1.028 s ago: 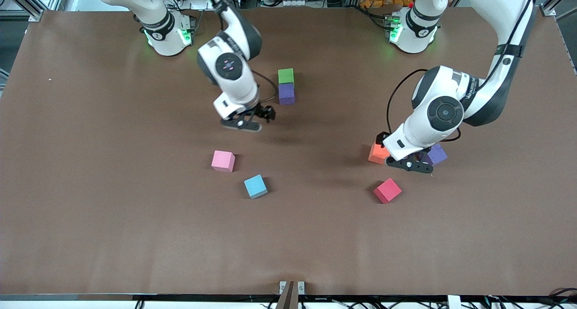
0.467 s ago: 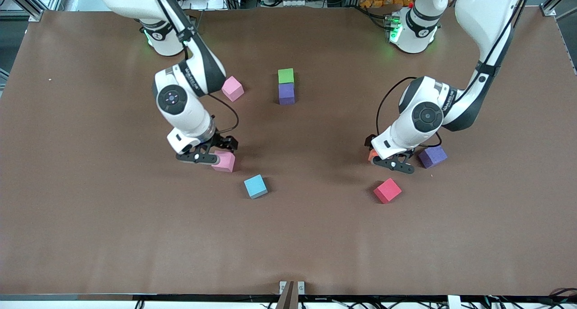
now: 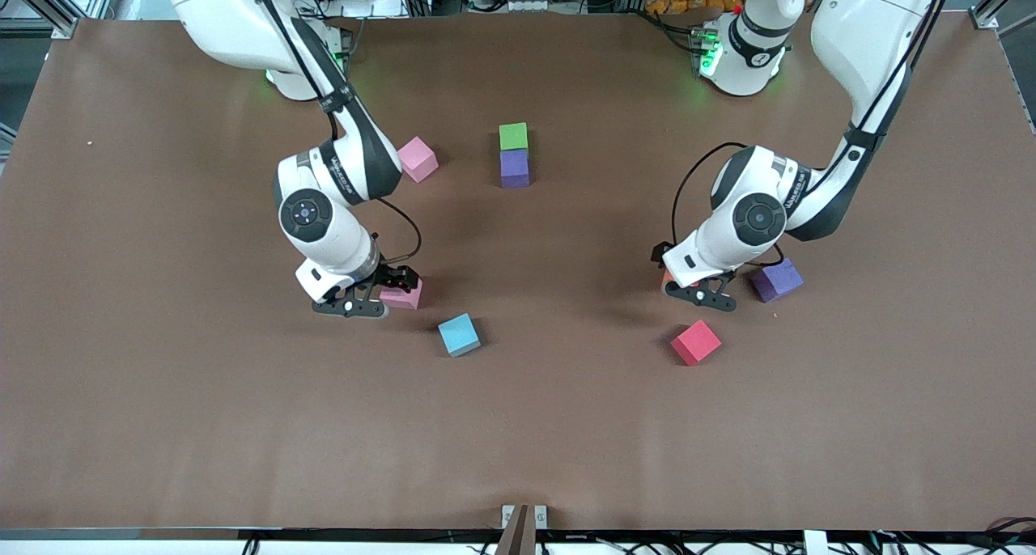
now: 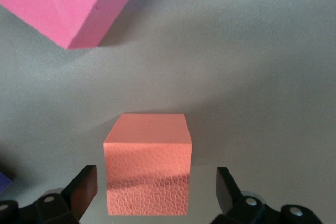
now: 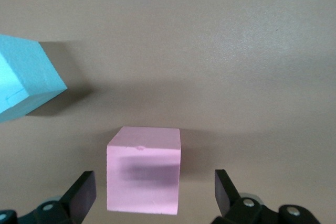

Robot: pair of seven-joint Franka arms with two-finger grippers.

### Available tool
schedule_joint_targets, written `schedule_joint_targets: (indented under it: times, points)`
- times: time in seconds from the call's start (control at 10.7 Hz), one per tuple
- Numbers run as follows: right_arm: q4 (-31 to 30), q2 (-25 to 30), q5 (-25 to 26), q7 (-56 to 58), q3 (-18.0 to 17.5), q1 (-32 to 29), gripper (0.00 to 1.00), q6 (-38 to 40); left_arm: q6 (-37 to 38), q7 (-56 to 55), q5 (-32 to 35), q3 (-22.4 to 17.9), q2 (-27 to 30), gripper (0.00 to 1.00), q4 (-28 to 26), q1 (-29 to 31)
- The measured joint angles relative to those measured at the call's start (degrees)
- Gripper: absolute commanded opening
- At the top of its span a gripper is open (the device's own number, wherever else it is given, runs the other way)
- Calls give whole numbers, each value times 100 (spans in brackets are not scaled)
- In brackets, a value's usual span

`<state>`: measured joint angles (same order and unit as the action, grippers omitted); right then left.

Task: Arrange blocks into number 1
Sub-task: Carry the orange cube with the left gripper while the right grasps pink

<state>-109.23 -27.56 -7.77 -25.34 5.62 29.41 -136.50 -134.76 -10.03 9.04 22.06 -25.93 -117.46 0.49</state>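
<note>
My right gripper's fingers are still above the pink block's top (image 3: 404, 297), so it is too early to close on the block. The fingers go lower next.
A green block (image 3: 513, 135) and a purple block (image 3: 515, 167) touch in a short column at mid-table. A pink block (image 3: 418, 158) lies beside them toward the right arm's end. My right gripper (image 3: 379, 294) is low and open, and straddles the second pink block (image 3: 405, 296) (image 5: 144, 177) without touching it. The light blue block (image 3: 459, 334) (image 5: 23, 77) lies close by. My left gripper (image 3: 684, 280) is also open, its fingers on either side of the orange block (image 4: 147, 163), which the hand mostly hides in the front view. The red block (image 3: 695, 342) (image 4: 63, 3) and the other purple block (image 3: 775, 279) lie near it.
The brown table (image 3: 202, 425) ends at a metal edge nearest the front camera. Both arm bases stand along the table's farthest edge, with cables and equipment racks past them.
My right gripper swung from beside the green-purple column down to the pink block and sank around it. My left gripper shifted over the orange block and lowered. No block moved.
</note>
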Motion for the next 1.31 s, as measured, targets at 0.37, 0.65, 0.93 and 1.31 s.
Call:
schedule_joint_targets:
  times: [0.37, 0.65, 0.93, 1.31]
  points:
    - [69, -160, -222, -36, 173, 143, 100, -40, -8, -72, 0, 3, 27, 0, -156, -22]
    - [69, -362, -227, -91, 313, 451, 100, -235, -75, -446, 0, 57, 122, 0, 12, -373]
    - [71, -467, -227, -99, 332, 528, 75, -259, -59, -1738, 0, 162, 291, 0, 377, -1151]
    - [71, -472, -237, -100, 430, 517, 54, -258, -58, -2990, 0, 186, -180, 0, 985, -2232]
